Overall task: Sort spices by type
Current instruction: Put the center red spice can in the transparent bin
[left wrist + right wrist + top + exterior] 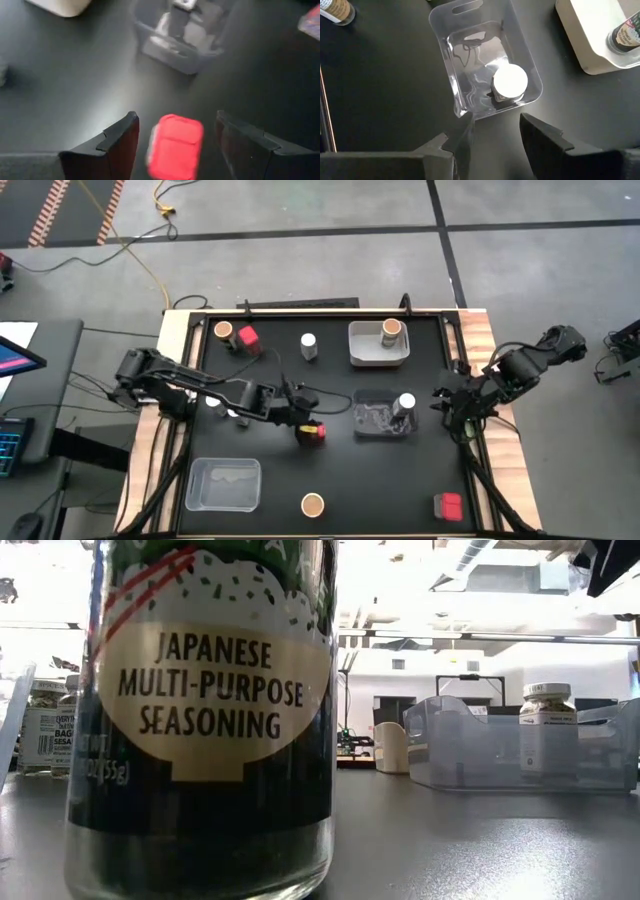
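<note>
I need to pick up the red spice container next with my left gripper, by its red-lidded top. Then it can be sorted into the clear tray.
My left gripper [305,420] [175,119] is open over the table's middle. Its fingers stand on either side of a red boxy spice container [312,432] [175,146], with a gap showing on both sides. My right gripper [443,402] [496,119] is open and holds nothing, just right of a clear tray [372,420] [451,75]. A white-lidded jar [405,402] [509,81] stands upright in that tray. A cork-topped jar [391,330] stands in the white tray [365,350]. Another red box [248,338], a cork-topped jar [222,330] and a white-lidded jar [309,345] stand near the far edge.
A second clear tray [225,483] lies at the near left. A cork-topped seasoning jar [312,503] [205,710] stands at the near edge and fills the low view. A red box [448,505] sits in the near right corner. Bare black table lies between these.
</note>
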